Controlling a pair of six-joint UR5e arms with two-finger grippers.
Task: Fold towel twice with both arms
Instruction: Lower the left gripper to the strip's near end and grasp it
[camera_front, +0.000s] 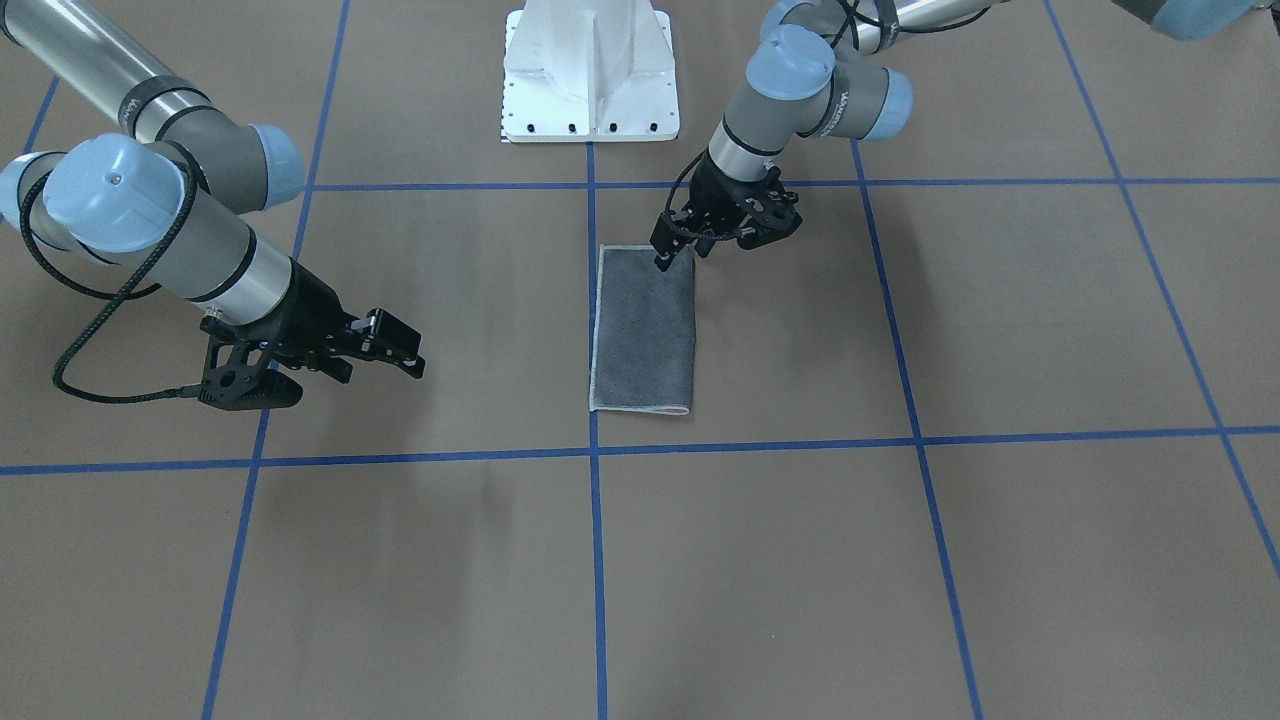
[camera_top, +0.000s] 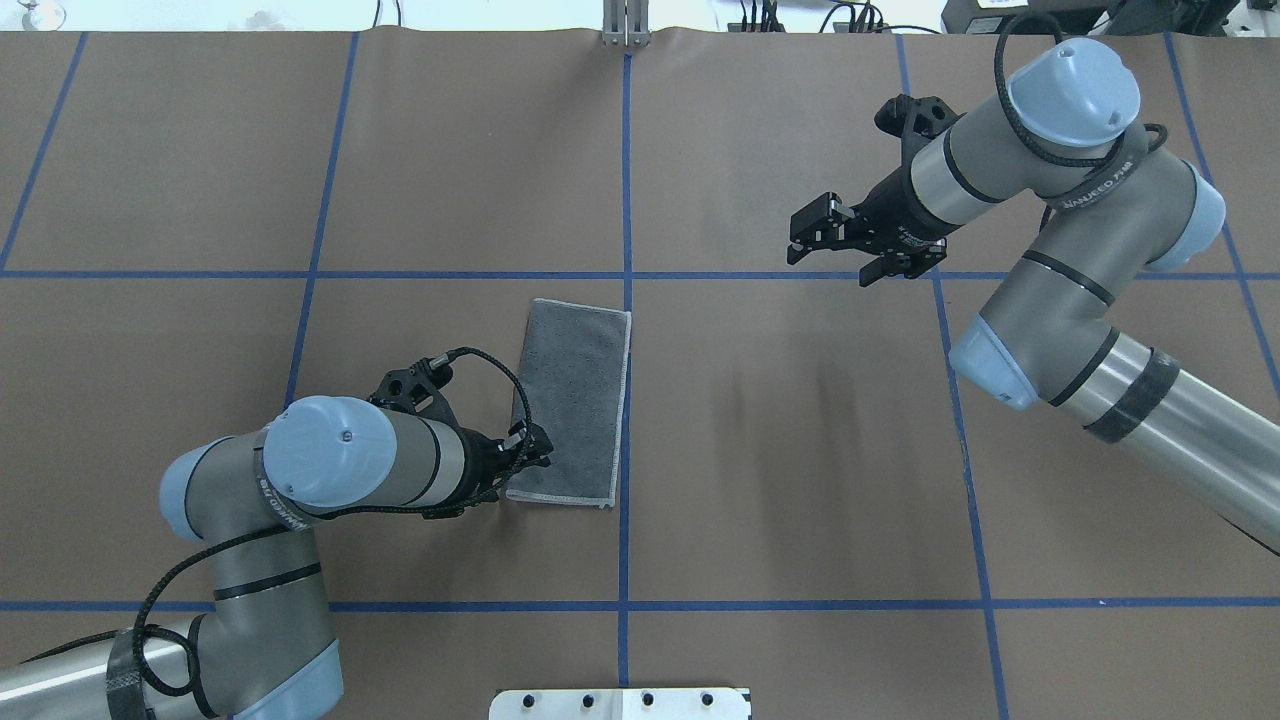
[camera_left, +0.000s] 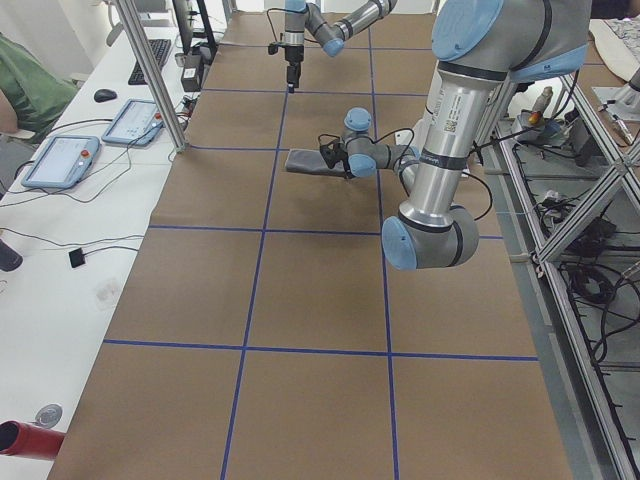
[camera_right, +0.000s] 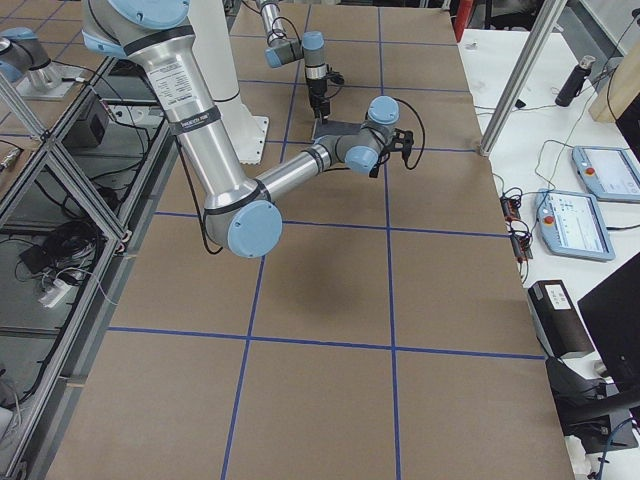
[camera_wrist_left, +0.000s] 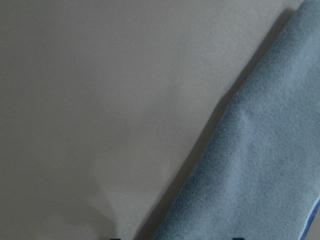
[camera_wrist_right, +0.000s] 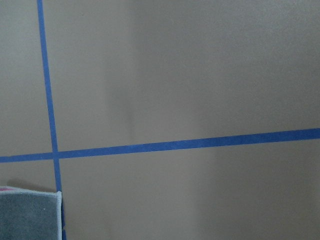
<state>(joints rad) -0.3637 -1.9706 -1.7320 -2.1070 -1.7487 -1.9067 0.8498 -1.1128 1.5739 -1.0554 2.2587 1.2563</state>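
For the second fold, I next need to grip the corner on the towel by its smooth folded long edge (camera_front: 686, 256) (camera_wrist_left: 170, 227) with my left gripper.
The towel (camera_front: 643, 330) lies flat as a narrow rectangle, grey face up, with a light stitched edge and a sliver of pink at its far end. It also shows in the overhead view (camera_top: 575, 400). My left gripper (camera_front: 682, 257) is low at the towel's corner nearest the robot, also seen from overhead (camera_top: 537, 452). Its jaws are open and straddle the towel's edge. The left wrist view shows the cloth (camera_wrist_left: 260, 165) close up. My right gripper (camera_front: 405, 352) is open and empty, raised well away from the towel, also seen from overhead (camera_top: 812, 235). The right wrist view catches one towel corner (camera_wrist_right: 27, 215).
The table is covered in brown paper with a grid of blue tape lines (camera_front: 592, 520). The white pedestal (camera_front: 590, 70) stands at the robot's side of the table. A desk with tablets (camera_left: 60, 160) and a metal post (camera_left: 150, 70) runs along the side of the table opposite the pedestal.
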